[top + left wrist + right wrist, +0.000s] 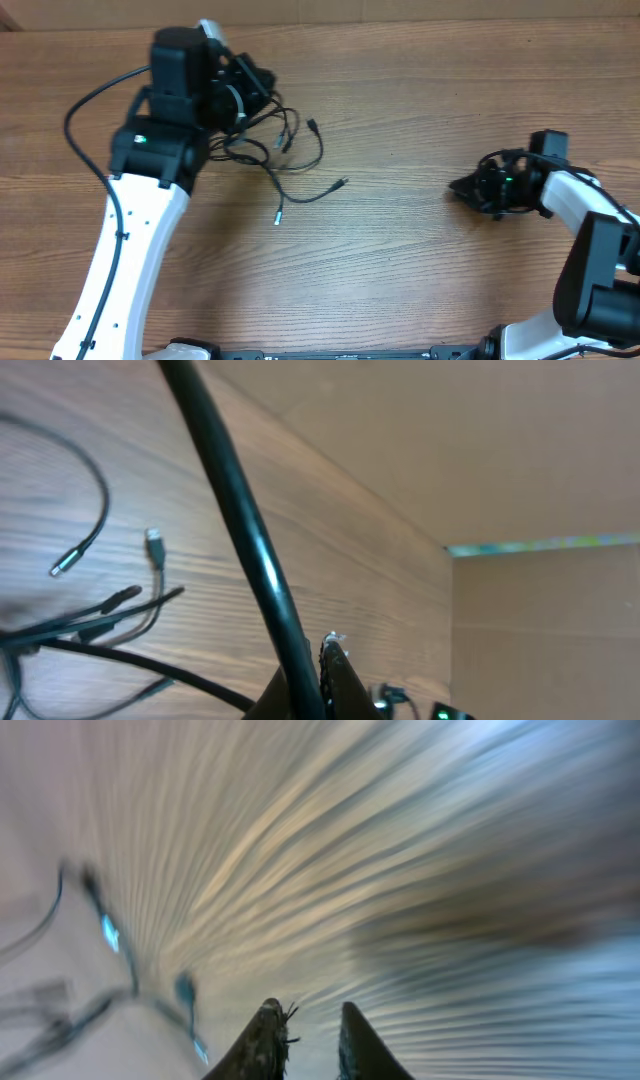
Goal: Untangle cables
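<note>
The black cable (243,510) is held high in my left gripper's fingers, short of the middle of the tabletop, so I should bring it there before my left gripper lets go.
The cables (290,150) hang as a loose black tangle above the wooden table, upper left, with plug ends spread out toward the middle (280,213). My left gripper (248,88) sits over the tangle's left part, shut on one black cable. In the left wrist view that cable (240,520) runs up and away from the closed jaws of the left gripper (315,670), with other strands (120,610) hanging in the air above the table. My right gripper (458,186) is far to the right, away from the cables. Its fingers (265,1035) stand slightly apart with nothing between them; the view is motion-blurred.
The left arm's own thick black wire (85,110) loops out to the left of the arm. A cardboard wall (480,450) rises beyond the table's far edge. Blurred cable strands (110,935) show at the left of the right wrist view.
</note>
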You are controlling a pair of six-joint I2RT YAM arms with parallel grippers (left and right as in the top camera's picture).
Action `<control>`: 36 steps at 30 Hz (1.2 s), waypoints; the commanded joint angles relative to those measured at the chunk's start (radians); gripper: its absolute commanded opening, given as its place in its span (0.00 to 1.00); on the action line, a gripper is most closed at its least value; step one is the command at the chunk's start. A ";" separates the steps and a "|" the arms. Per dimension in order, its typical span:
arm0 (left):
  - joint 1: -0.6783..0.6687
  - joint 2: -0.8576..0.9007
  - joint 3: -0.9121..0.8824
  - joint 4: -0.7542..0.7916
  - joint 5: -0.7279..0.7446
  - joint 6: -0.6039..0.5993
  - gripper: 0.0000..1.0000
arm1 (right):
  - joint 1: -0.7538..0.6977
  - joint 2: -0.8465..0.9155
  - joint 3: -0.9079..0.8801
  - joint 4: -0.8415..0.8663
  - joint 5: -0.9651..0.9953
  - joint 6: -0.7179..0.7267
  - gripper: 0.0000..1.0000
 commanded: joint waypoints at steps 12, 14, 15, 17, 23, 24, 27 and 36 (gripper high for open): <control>-0.240 -0.013 0.017 0.048 -0.402 -0.523 0.04 | 0.359 -0.223 -0.003 0.104 -0.204 -0.219 0.41; -0.249 -0.013 0.017 0.053 -0.402 -0.545 0.04 | 0.408 -0.222 -0.003 0.147 -0.204 -0.221 0.44; -0.251 -0.013 0.017 0.057 -0.401 -0.546 0.04 | 0.436 -0.222 -0.003 0.167 -0.204 -0.228 0.46; -0.251 -0.013 0.017 0.058 -0.389 -0.546 0.04 | 0.500 -0.222 -0.003 0.210 -0.204 -0.272 0.56; -0.251 -0.014 0.017 0.059 -0.327 -0.546 0.04 | 0.681 -0.221 -0.003 0.357 0.112 -0.358 0.93; -0.250 -0.015 0.017 0.059 -0.311 -0.546 0.04 | 0.707 -0.220 -0.003 0.386 0.203 -0.358 0.93; -0.250 -0.017 0.017 0.059 -0.264 -0.546 0.04 | 0.760 -0.211 -0.003 0.473 0.382 -0.358 0.93; -0.251 -0.047 0.017 0.060 -0.108 -0.560 0.05 | 0.782 -0.164 -0.003 0.678 0.400 -0.455 0.84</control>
